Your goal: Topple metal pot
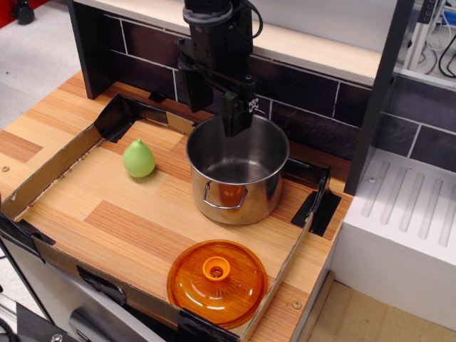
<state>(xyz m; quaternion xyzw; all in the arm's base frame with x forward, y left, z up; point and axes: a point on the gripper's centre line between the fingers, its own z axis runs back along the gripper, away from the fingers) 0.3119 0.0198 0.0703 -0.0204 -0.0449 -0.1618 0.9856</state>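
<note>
The robot will topple the metal pot (pixel 237 169), and for that the gripper will next grab the pot by its upper rim (pixel 206 127).
The metal pot (pixel 237 169) is a shiny steel cylinder with wire loop handles. It stands upright and open on the wooden tray floor, right of centre. My black gripper (pixel 216 114) hangs from above at the pot's back left rim. Its fingers are spread apart: one finger (pixel 236 117) hangs at the rim over the pot's opening, the other (pixel 194 96) is outside, to the left. It holds nothing.
A green pear-shaped object (pixel 139 158) sits left of the pot. An orange translucent lid (pixel 216 280) lies at the tray's front edge. Low cardboard walls (pixel 48 174) ring the tray. A dark tiled wall (pixel 299 89) is behind, and a white unit (pixel 406 228) is at right.
</note>
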